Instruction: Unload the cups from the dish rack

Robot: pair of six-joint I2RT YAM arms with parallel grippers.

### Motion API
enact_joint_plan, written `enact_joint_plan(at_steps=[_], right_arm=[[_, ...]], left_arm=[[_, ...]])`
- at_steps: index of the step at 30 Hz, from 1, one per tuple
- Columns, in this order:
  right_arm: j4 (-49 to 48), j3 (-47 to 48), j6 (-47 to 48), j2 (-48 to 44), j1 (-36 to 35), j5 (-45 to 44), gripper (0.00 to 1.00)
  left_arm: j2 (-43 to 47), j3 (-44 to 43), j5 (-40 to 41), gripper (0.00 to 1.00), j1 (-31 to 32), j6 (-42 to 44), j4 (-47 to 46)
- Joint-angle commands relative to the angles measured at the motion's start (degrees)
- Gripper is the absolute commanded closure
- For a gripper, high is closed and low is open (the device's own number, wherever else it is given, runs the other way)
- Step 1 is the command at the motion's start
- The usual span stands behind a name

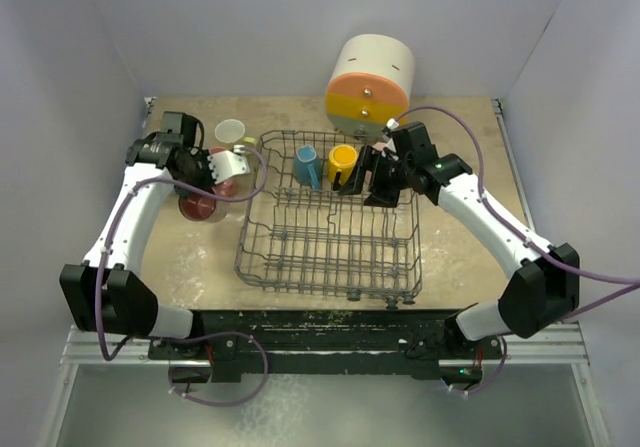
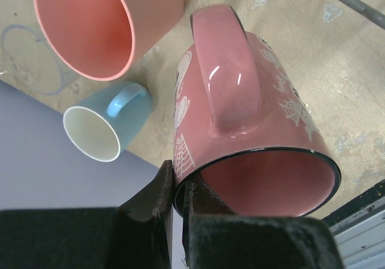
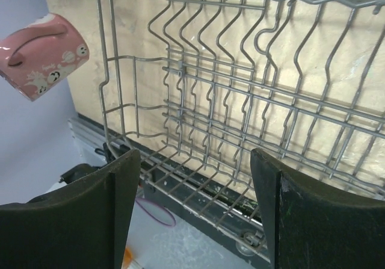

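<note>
My left gripper needs to keep holding the pink mug and lower it about 8 cm and move it about 3 cm outward before letting go. The mug is tilted above the table and would drop and probably tip over if I opened now.
The grey wire dish rack (image 1: 330, 257) stands mid-table and holds a blue mug (image 1: 307, 165) and a yellow mug (image 1: 342, 164) at its far end. My left gripper (image 1: 220, 167) is left of the rack. It is shut on the rim of a pink mug with white drawings (image 2: 252, 118), one finger inside and one outside (image 2: 178, 191). The mug is tilted with its handle up. My right gripper (image 1: 372, 179) is open and empty (image 3: 195, 209) over the rack's far right part (image 3: 240, 100), just right of the yellow mug.
A salmon-pink cup (image 2: 102, 22) and a light blue mug (image 2: 108, 124) stand on the table under the left gripper. A red cup (image 1: 198, 205) and a pale cup (image 1: 231, 132) stand left of the rack. A big cream-orange-green cylinder (image 1: 370, 82) stands behind it.
</note>
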State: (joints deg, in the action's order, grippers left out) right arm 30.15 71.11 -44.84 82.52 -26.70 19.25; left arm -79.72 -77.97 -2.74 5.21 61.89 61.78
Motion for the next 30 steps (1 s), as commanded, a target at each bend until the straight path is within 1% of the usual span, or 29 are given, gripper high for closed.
enact_joint_plan(at_steps=[1,7,17,18,20,22,23,26,28,30], right_arm=[[2.74,3.55,3.60,-3.36,0.55,-3.51,0.25],[3.63,2.20,3.62,-7.03,0.76,-7.16,0.25],[7.86,3.26,5.26,-9.91,0.86,-15.39,0.24],[8.25,3.43,5.40,-9.88,0.86,-16.37,0.24],[9.03,4.07,5.66,-9.57,0.86,-18.53,0.22],[10.06,4.92,6.03,-8.79,0.86,-21.38,0.19],[10.26,5.30,6.26,-8.32,0.90,-23.21,0.18],[11.05,6.54,6.73,-6.02,0.86,-28.60,0.17],[10.80,7.66,7.24,-4.03,0.86,-31.08,0.17],[10.21,8.97,7.75,-1.69,0.86,-33.99,0.19]], left_arm=[[-2.93,0.15,3.33,1.00,-0.36,-2.78,-4.04],[-9.71,0.90,1.26,1.00,-0.29,-5.46,-5.33],[-17.69,-1.73,1.26,1.00,-0.29,-7.81,-8.67],[-18.39,-2.12,1.17,0.95,-0.29,-8.24,-8.43],[-19.26,-2.93,1.10,0.73,-0.29,-9.31,-8.03],[-19.06,-3.47,0.60,0.60,-0.29,-10.01,-7.91],[-18.55,-3.84,0.10,0.56,-0.29,-10.15,-7.77],[-16.66,-5.87,-2.13,0.48,-0.29,-10.56,-6.37],[-15.52,-8.13,-3.35,0.45,-0.29,-11.39,-4.49],[-14.55,-11.32,-4.50,0.40,-0.25,-12.49,-1.97]])
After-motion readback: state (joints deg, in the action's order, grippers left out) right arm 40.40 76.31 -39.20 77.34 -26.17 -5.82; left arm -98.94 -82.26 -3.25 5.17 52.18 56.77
